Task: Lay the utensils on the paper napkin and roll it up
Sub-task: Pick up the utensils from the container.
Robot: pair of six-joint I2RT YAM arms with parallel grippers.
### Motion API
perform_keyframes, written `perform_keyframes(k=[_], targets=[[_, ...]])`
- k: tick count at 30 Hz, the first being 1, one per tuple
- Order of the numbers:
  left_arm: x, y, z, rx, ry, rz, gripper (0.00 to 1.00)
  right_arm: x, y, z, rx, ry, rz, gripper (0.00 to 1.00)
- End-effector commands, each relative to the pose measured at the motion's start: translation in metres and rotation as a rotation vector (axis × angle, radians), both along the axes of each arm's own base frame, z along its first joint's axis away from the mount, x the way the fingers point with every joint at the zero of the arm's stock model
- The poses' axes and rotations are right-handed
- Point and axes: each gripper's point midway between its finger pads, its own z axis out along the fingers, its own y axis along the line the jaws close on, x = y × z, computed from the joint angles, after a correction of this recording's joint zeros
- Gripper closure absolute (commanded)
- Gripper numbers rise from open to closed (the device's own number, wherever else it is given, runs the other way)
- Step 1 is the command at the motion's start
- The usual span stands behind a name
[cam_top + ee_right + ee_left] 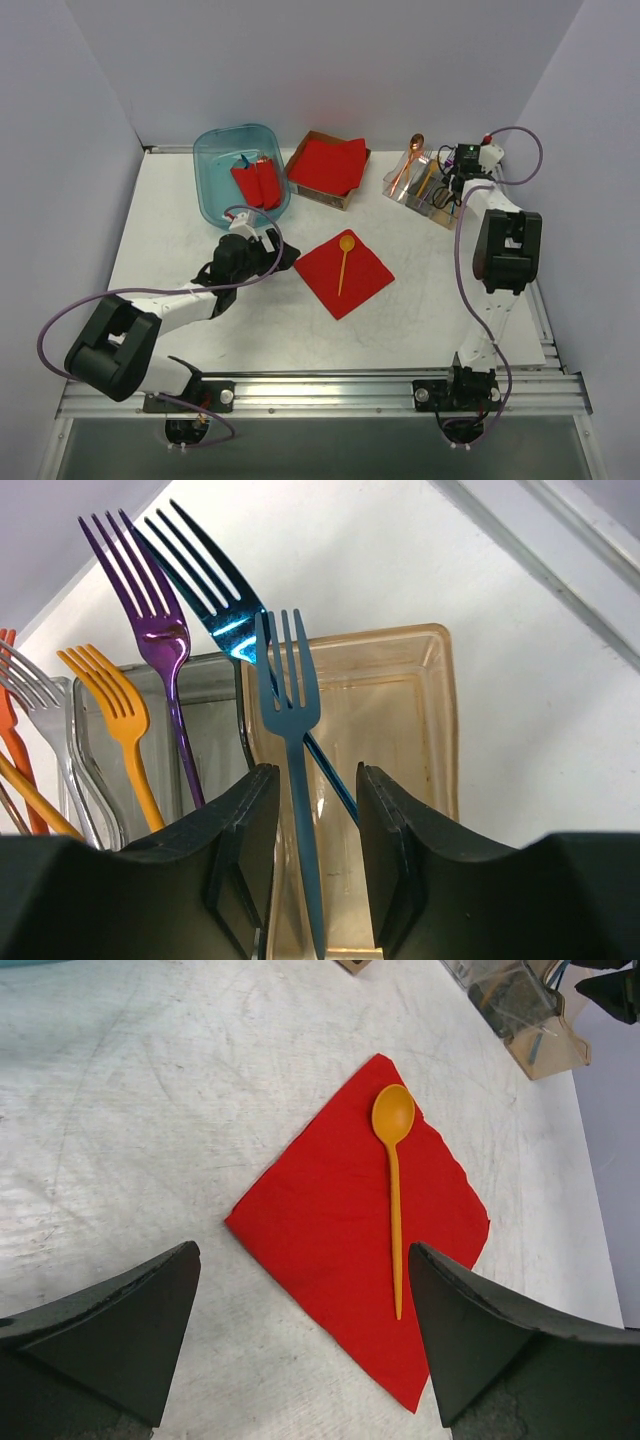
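Note:
The blue fork's upper handle below its tines is the part my right gripper will grab next. Then my right gripper can lay the fork alongside the spoon on the napkin (343,272).
The red paper napkin (343,272) lies flat mid-table like a diamond, with the orange-yellow spoon (344,262) on it, bowl to the far side. The left wrist view shows the napkin (330,1250) and the spoon (394,1160). My left gripper (283,254) is open and empty, just left of the napkin's left corner (302,1250). My right gripper (462,168) is at the cutlery holder (425,188). Its jaws (315,775) stand open on both sides of a blue fork's (288,715) handle, with gaps. A second blue fork (215,590) and a purple fork (160,630) stand beside it.
A blue bin (212,190) at the back left holds red rolled bundles (256,182). A cardboard box with a red napkin stack (328,165) stands at the back middle. The holder also has an orange fork (120,715), silver cutlery and a copper spoon (413,150). White walls enclose the table.

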Motion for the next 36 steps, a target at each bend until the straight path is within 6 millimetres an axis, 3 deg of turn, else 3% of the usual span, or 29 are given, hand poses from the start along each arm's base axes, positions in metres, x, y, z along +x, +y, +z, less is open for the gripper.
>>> perform_keyframes(k=[1, 8, 15, 21, 28, 31, 33, 36], targets=[[0.008, -0.006, 0.034, -0.104, -0.092, -0.024, 0.06, 0.012, -0.003, -0.002, 0.013, -0.027, -0.002, 0.64], [0.012, -0.002, 0.035, -0.075, -0.093, -0.001, 0.06, 0.020, -0.006, -0.008, 0.028, -0.034, 0.009, 0.65], [0.014, -0.001, 0.034, -0.054, -0.094, -0.002, 0.06, 0.019, -0.005, -0.006, 0.032, -0.041, 0.011, 0.78], [0.014, 0.001, 0.032, -0.036, -0.089, 0.008, 0.06, 0.011, -0.007, -0.001, 0.018, -0.036, 0.005, 0.75], [0.014, 0.001, 0.032, -0.029, -0.087, 0.003, 0.06, 0.006, -0.011, 0.010, 0.006, -0.042, -0.009, 0.80], [0.014, -0.001, 0.032, -0.029, -0.084, -0.004, 0.06, 0.005, -0.012, 0.011, 0.004, -0.043, -0.009, 0.91], [0.014, -0.001, 0.031, -0.026, -0.082, -0.006, 0.06, 0.005, -0.012, 0.012, 0.004, -0.040, -0.010, 0.89], [0.013, -0.003, 0.031, -0.025, -0.083, -0.010, 0.06, 0.003, -0.011, 0.012, -0.001, -0.037, -0.007, 0.77]])
